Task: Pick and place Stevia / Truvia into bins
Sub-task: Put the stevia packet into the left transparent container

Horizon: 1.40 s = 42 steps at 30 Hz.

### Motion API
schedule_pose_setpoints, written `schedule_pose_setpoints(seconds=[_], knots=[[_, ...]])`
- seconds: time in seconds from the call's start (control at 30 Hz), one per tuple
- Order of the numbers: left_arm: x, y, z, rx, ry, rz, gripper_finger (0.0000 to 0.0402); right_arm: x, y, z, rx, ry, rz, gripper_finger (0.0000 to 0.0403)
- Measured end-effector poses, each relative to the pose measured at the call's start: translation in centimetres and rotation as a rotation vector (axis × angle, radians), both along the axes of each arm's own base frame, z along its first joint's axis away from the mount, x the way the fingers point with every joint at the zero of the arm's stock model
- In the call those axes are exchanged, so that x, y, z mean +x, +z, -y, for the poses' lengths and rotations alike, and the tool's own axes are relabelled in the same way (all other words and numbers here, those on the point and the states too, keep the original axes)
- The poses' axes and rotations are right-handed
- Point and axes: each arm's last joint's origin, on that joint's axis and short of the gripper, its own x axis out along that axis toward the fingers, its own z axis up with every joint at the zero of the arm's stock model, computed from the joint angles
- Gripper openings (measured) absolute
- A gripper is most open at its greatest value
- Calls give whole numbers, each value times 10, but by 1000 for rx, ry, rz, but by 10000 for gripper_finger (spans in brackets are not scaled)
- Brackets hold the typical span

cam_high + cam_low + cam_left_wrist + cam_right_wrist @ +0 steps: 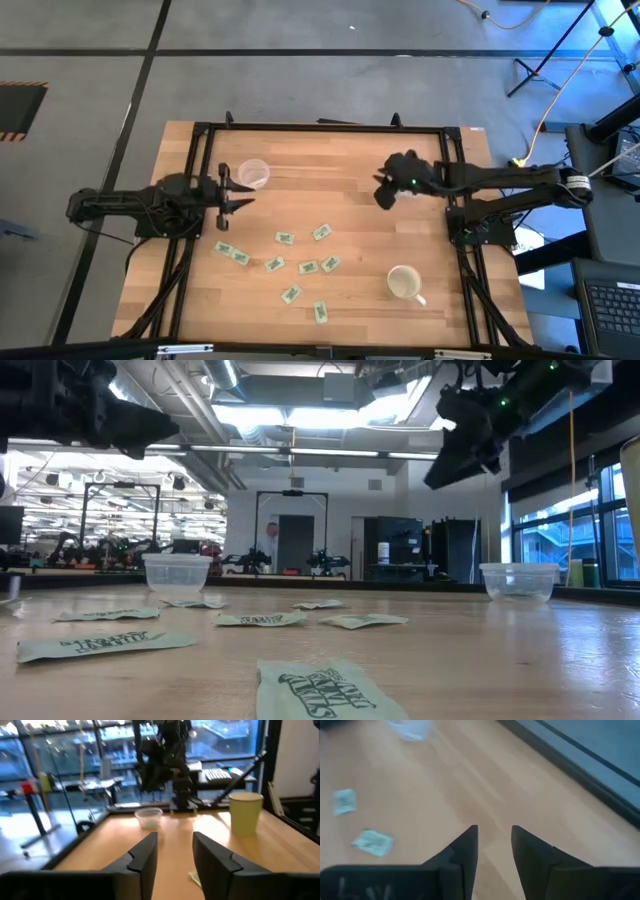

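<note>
The Stevia packet should be grabbed next by its edge near a corner with my left gripper, to sort the packets into the bins.
Several white-and-green Stevia packets (308,267) lie flat and scattered on the near half of the wooden table, and show in the low view (262,619) too. One clear cup (252,173) stands at the far left. The other cup (149,817) stands under the right arm and also shows in the low view (518,580); in the high view that arm hides it. My left gripper (238,192) hovers open beside the left cup. My right gripper (384,197) hangs open above bare wood, far right of the packets (372,841).
An opaque white mug (404,283) with a handle stands near the table's right near corner. A black frame (320,128) runs along the table's edges. Bare wood lies between the two cups on the far half.
</note>
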Motion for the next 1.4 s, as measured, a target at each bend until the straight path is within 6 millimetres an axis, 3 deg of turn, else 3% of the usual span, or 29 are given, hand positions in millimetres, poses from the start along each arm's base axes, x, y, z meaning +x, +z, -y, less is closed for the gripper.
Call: schedule_pose_setpoints(seconds=[0.27,0.43,0.63,0.9,1.2,1.4], knots=[[23,21,13,-56,-96,-379,140,-1,-27,-7,-4,55,76,121],[42,33,29,-55,-139,-623,127,-1,-29,-6,-5,51,85,121],[63,20,62,-5,-287,-836,109,0,-25,-6,-30,67,101,121],[47,-2,81,-200,-138,-1332,92,0,-23,-6,-32,66,115,121],[39,-24,85,-217,8,-1478,86,0,-23,-6,-33,66,121,121],[41,-33,87,-194,5,-1540,84,0,-23,-6,-33,66,122,121]])
